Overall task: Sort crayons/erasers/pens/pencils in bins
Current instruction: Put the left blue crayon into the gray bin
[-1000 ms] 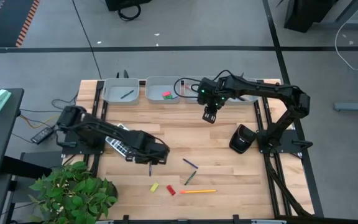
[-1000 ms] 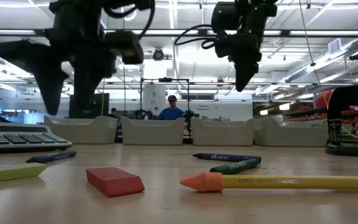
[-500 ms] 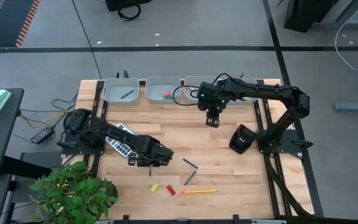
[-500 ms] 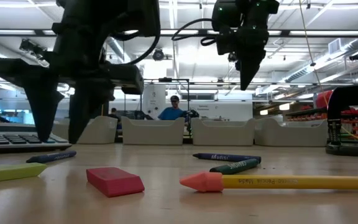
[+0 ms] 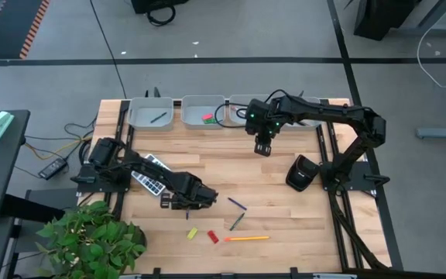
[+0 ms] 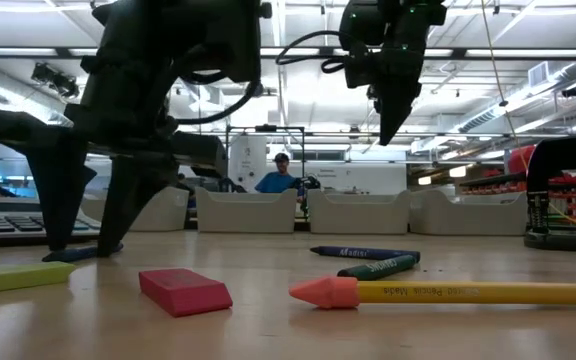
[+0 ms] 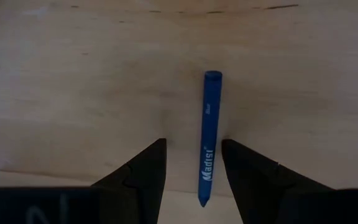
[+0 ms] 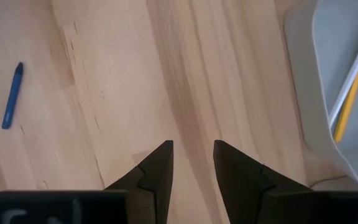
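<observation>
My fingers are low on both sides of the blue crayon (image 7: 208, 143) above the wood, so it is time for my left gripper to close on it.
My left gripper (image 5: 191, 201) is low over the table's near middle, open. Its fingers stand on either side of a blue crayon (image 7: 208, 134) that lies flat on the wood, without touching it. In the low view the same gripper (image 6: 83, 235) straddles the crayon (image 6: 83, 252). My right gripper (image 5: 262, 147) hangs open and empty above the table, just short of the far bins (image 5: 204, 111). One bin (image 8: 347, 81) holds pencils. A yellow eraser (image 5: 193, 232), a red eraser (image 5: 214, 237) and an orange-tipped pencil (image 5: 246, 238) lie near the near edge.
A second blue crayon (image 5: 237, 203) and a green crayon (image 5: 237, 222) lie right of my left gripper. A grey calculator (image 5: 149, 177) sits under the left arm. A black device (image 5: 302, 172) stands at the right. The second bin holds pink and green erasers (image 5: 207, 118).
My left gripper has come down toward the table and shifted slightly toward the right and near edges, until its open fingers stand on both sides of the blue crayon. The crayon has stayed where it was.
</observation>
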Action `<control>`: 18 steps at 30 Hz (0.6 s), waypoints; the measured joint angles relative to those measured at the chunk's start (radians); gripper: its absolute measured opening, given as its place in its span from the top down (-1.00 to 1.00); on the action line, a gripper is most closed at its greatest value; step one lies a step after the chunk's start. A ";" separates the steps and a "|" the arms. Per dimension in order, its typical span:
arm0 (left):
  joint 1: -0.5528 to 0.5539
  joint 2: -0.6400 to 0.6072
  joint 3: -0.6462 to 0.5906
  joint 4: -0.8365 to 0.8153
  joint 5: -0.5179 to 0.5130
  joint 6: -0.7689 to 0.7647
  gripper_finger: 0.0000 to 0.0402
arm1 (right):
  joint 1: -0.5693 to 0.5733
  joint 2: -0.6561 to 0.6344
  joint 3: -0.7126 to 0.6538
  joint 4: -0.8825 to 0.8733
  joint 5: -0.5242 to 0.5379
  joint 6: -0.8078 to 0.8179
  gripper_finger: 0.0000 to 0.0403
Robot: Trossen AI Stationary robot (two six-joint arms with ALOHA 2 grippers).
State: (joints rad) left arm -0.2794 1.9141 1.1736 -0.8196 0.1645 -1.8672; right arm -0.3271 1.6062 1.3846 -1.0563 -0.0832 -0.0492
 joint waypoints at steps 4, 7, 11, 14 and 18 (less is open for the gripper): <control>0.007 0.001 0.000 0.001 -0.007 0.013 0.14 | 0.000 0.000 0.000 0.028 0.000 -0.009 0.38; 0.011 0.002 0.000 0.002 -0.008 0.014 0.15 | 0.000 0.000 0.000 0.036 0.000 -0.014 0.38; 0.012 0.004 0.008 -0.002 -0.005 0.034 0.15 | 0.000 0.000 0.000 0.046 0.000 -0.005 0.38; 0.012 0.005 0.011 -0.002 -0.007 0.036 0.15 | 0.000 0.000 0.000 0.046 0.000 -0.004 0.38; 0.012 0.005 0.012 0.003 -0.008 0.038 0.19 | 0.000 0.000 0.000 0.046 0.000 -0.004 0.38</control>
State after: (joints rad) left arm -0.2676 1.9190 1.1854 -0.8170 0.1566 -1.8294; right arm -0.3267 1.6062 1.3846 -1.0103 -0.0830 -0.0528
